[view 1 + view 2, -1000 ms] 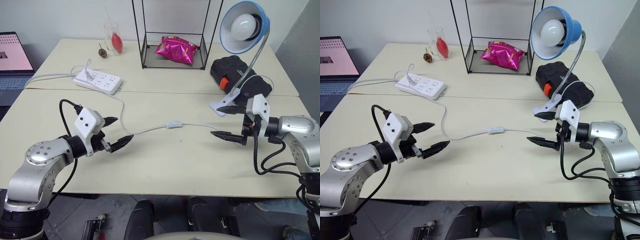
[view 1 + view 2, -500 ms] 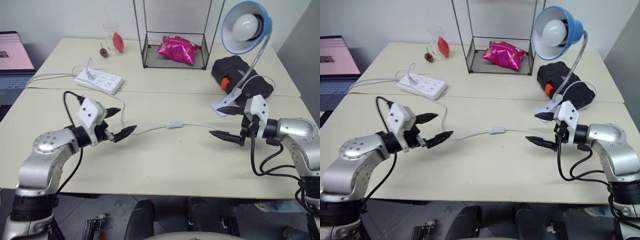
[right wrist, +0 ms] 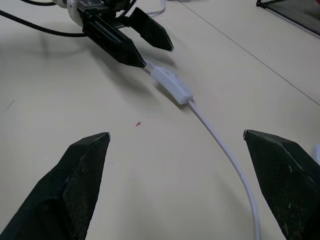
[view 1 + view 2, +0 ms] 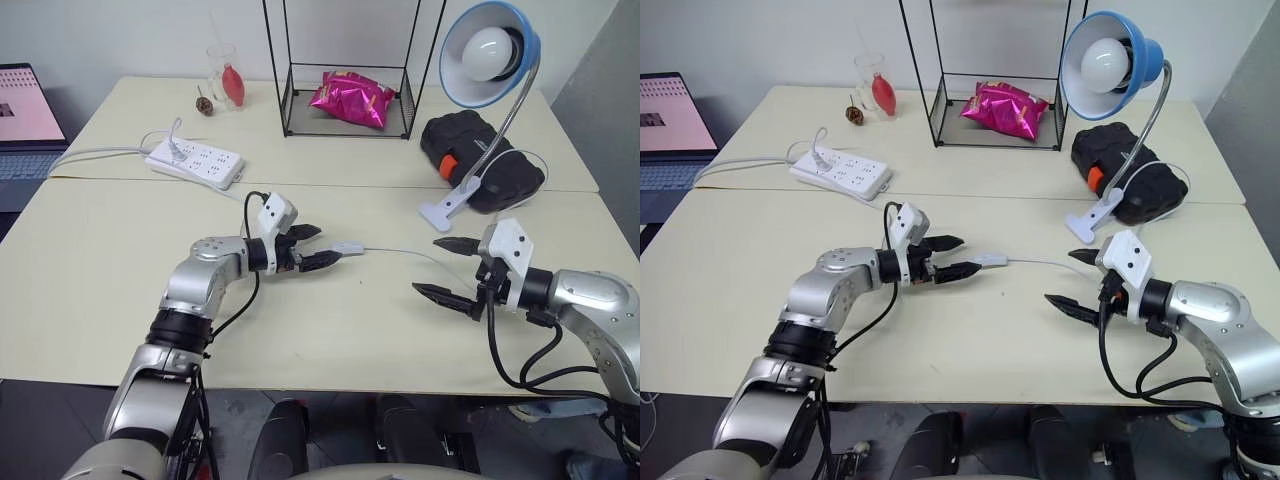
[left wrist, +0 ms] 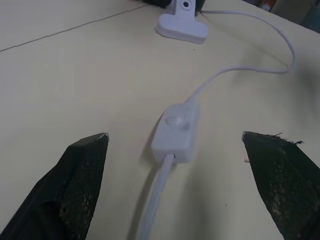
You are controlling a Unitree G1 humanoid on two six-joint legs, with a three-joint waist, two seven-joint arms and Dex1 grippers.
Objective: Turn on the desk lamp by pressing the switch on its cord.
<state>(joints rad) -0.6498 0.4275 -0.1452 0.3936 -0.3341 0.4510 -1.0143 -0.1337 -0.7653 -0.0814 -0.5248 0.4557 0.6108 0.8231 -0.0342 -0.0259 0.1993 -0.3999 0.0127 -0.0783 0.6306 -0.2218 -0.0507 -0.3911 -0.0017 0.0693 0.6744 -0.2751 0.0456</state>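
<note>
The switch should be grabbed next by my left gripper by the flat sides of its white case (image 4: 347,248), because the thin cord (image 4: 400,253) lies slack on the tabletop.
The desk lamp (image 4: 490,55) has a blue shade and an unlit white bulb, and its white clamp base (image 4: 440,213) rests on the table at the right. Its thin white cord (image 4: 400,253) runs left to the small white switch (image 4: 348,247) lying flat mid-table. My left gripper (image 4: 326,245) is open, its black fingertips straddling the cord just short of the switch (image 5: 176,131). My right gripper (image 4: 426,265) is open and empty, a hand's width to the right of the switch (image 3: 172,85) and pointing at it.
A white power strip (image 4: 196,162) lies at the back left with a laptop (image 4: 25,110) beyond the table edge. A wire rack holding a pink bag (image 4: 352,98), a glass (image 4: 225,75) and a black case (image 4: 480,160) stand along the back.
My left arm has swung right and forward across the table, bringing its open gripper up to the switch. The right gripper has drawn back a little toward the front edge.
</note>
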